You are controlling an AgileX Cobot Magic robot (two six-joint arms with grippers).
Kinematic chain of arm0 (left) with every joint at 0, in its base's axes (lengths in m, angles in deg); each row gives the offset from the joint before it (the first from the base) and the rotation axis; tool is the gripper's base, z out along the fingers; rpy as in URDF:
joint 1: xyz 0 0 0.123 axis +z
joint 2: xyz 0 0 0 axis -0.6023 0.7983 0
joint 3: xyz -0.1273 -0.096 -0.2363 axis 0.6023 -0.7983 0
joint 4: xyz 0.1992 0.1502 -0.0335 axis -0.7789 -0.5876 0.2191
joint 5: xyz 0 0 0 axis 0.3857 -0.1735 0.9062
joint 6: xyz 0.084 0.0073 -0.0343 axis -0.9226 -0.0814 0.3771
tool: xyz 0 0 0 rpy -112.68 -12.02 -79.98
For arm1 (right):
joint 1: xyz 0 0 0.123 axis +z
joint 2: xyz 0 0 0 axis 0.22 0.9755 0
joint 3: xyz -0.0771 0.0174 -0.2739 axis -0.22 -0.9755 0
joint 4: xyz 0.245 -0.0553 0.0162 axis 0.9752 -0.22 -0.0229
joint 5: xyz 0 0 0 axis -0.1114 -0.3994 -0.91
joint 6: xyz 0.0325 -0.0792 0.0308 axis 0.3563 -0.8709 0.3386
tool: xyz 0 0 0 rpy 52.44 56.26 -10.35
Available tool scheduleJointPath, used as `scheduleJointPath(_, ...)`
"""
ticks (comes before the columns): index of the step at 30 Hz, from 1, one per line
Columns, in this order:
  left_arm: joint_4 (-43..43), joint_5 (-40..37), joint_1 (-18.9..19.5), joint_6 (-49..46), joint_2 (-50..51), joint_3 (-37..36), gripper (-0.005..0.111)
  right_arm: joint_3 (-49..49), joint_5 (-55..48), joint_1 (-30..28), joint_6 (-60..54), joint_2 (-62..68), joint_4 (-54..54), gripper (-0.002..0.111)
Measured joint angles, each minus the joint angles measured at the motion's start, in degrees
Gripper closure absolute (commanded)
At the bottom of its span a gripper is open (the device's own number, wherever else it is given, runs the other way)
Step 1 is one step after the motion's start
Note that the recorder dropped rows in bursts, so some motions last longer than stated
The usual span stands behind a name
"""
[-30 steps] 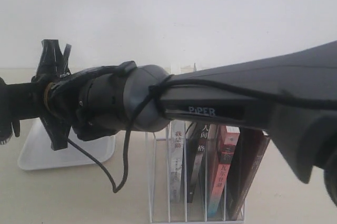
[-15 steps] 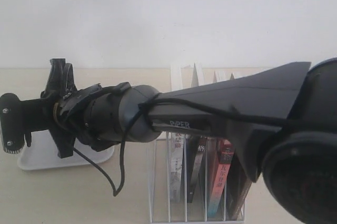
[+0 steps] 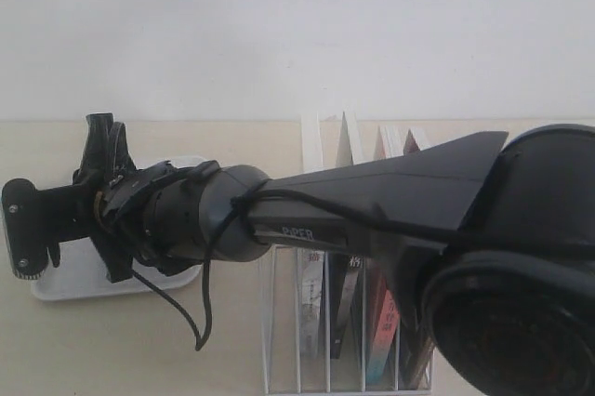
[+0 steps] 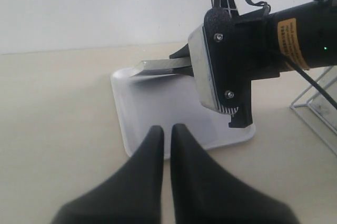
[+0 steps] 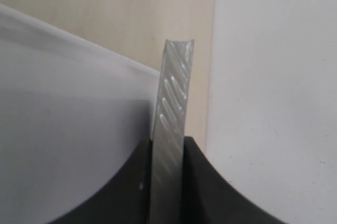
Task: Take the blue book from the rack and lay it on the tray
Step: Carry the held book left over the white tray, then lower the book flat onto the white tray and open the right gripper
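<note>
The book's page edge is level over the white tray in the right wrist view and the blue book would lie flat, so my right gripper opens now.
My right arm reaches across to the left, over the white tray. In the left wrist view my right gripper is shut on the blue book, which shows only as a thin pale slab, edge-on and roughly level, a little above the tray. The right wrist view shows its page edge clamped between the dark jaws of that gripper; the cover does not show. The left gripper is shut on nothing, held well above the table in front of the tray.
The white wire rack stands at the front centre, its corner also in the left wrist view. It holds a white-spined book, a black-spined book and a red book. The right arm's bulk hides much of the table.
The right arm has swung lower and slightly left, bringing its gripper down over the tray. Its elbow now fills the lower right of the exterior view. The grip has not changed.
</note>
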Motion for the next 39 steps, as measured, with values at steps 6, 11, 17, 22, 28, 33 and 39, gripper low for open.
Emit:
scheduleJointPath(6, 0.0, 0.0, 0.0, 0.0, 0.0, 0.0, 0.103, 0.1, 0.2, 0.0, 2.9, 0.1, -0.1, 0.108)
scheduleJointPath(11, 0.0, 0.0, 0.0, 0.0, 0.0, 0.0, 0.103, 0.1, 0.2, 0.0, 5.3, 0.1, -0.3, 0.102)
scheduleJointPath(17, 0.0, 0.0, 0.0, 0.0, 0.0, 0.0, 0.103, 0.1, 0.5, 0.0, 8.5, 0.1, 0.0, 0.061)
scheduleJointPath(22, 0.0, 0.0, 0.0, 0.0, 0.0, 0.0, 0.103, 0.1, 0.5, 0.0, 9.9, 0.1, 0.0, 0.054)
scheduleJointPath(28, 0.0, 0.0, 0.0, 0.0, 0.0, 0.0, 0.103, 0.1, 0.3, 0.1, 13.1, 0.1, 0.0, 0.054)
scheduleJointPath(33, 0.0, 0.0, 0.0, 0.0, 0.0, 0.0, 0.103, 0.1, -1.4, 0.7, 14.1, -1.2, 0.0, 0.054)
scheduleJointPath(39, 0.0, 0.0, 0.0, 0.0, 0.0, 0.0, 0.103, 0.1, -3.3, 1.4, 14.9, -3.0, 0.0, 0.054)
